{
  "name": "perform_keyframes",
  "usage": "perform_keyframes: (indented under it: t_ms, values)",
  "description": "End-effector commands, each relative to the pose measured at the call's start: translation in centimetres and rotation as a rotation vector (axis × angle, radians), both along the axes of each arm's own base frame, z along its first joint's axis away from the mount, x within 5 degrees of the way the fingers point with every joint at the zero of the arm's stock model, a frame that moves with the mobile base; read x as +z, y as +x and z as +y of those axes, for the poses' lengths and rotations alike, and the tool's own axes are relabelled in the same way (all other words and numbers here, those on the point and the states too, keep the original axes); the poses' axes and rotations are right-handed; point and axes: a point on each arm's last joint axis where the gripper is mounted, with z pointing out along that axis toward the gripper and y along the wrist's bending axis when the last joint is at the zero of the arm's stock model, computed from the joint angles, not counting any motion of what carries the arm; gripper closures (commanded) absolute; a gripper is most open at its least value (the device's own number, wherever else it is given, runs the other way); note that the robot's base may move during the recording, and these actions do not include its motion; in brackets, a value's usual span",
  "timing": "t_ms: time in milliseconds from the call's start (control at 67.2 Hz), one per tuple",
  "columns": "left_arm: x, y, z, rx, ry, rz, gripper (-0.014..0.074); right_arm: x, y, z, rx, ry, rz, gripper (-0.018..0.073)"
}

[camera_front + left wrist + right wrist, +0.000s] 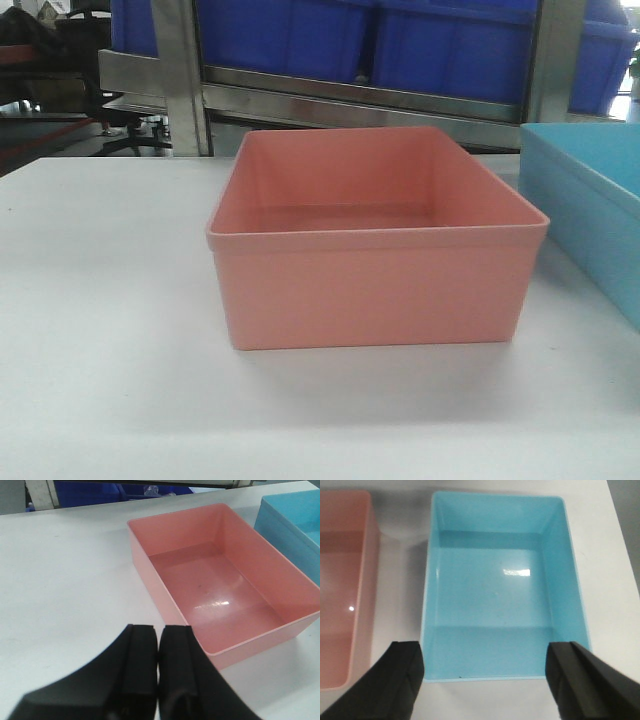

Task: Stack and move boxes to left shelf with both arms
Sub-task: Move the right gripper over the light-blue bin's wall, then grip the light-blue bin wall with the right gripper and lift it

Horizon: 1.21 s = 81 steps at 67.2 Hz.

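Next, my right gripper grabs the light blue box by its long side rim (pixel 573 565) to stack it in the salmon pink box (pixel 342 590).
The salmon pink box (pixel 375 240) stands empty on the white table (pixel 100 300), with the light blue box (pixel 590 205) to its right. In the left wrist view my left gripper (pixel 159 630) hangs shut and empty over the table, just off the near left corner of the pink box (pixel 225 580). In the right wrist view my right gripper (pixel 485 652) is wide open above the near end of the empty blue box (pixel 500 587); the left finger is outside the left long side, the right one over the near right corner. The pink box (pixel 340 585) shows at that view's left edge. A steel rack (pixel 360 100) stands behind the table; I cannot tell which level is the left shelf.
Dark blue ribbed bins (pixel 400 40) sit in the rack behind the table. A narrow strip of table (pixel 402 580) separates the two boxes. The table's right edge (pixel 622 540) runs close to the blue box. Chairs and clutter (pixel 60 60) stand at the far left.
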Motion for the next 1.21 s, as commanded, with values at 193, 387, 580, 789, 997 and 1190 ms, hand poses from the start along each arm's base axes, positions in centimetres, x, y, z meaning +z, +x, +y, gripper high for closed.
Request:
perform_keyframes:
  t_ms: [193, 387, 580, 789, 997, 1190]
  values:
    - [1.8, -0.2, -0.3, -0.022, -0.101, -0.076, 0.0599, -0.5, 5.9, -6.1, -0.116, -0.07, 0.103, -0.0064]
    - [1.9, -0.2, -0.3, -0.022, -0.103, -0.082, 0.0599, -4.0, 9.6, -10.7, -0.134, -0.061, 0.14, -0.0064]
    - [1.8, -0.2, -0.3, -0.022, -0.102, -0.08, 0.0599, -8.5, 12.5, -14.5, -0.192, 0.001, 0.16, -0.0064]
    - [1.8, -0.2, -0.3, -0.022, -0.102, -0.08, 0.0599, -12.4, 14.4, -15.9, -0.116, -0.048, 0.246, -0.0064]
    - [1.8, -0.2, -0.3, -0.022, -0.101, -0.078, 0.0599, -15.4, 15.8, -16.7, -0.05, -0.092, 0.3, -0.0064]
    - [1.8, -0.2, -0.3, -0.022, -0.101, -0.073, 0.0599, -17.5, 16.6, -17.7, -0.046, -0.107, 0.305, -0.0064]
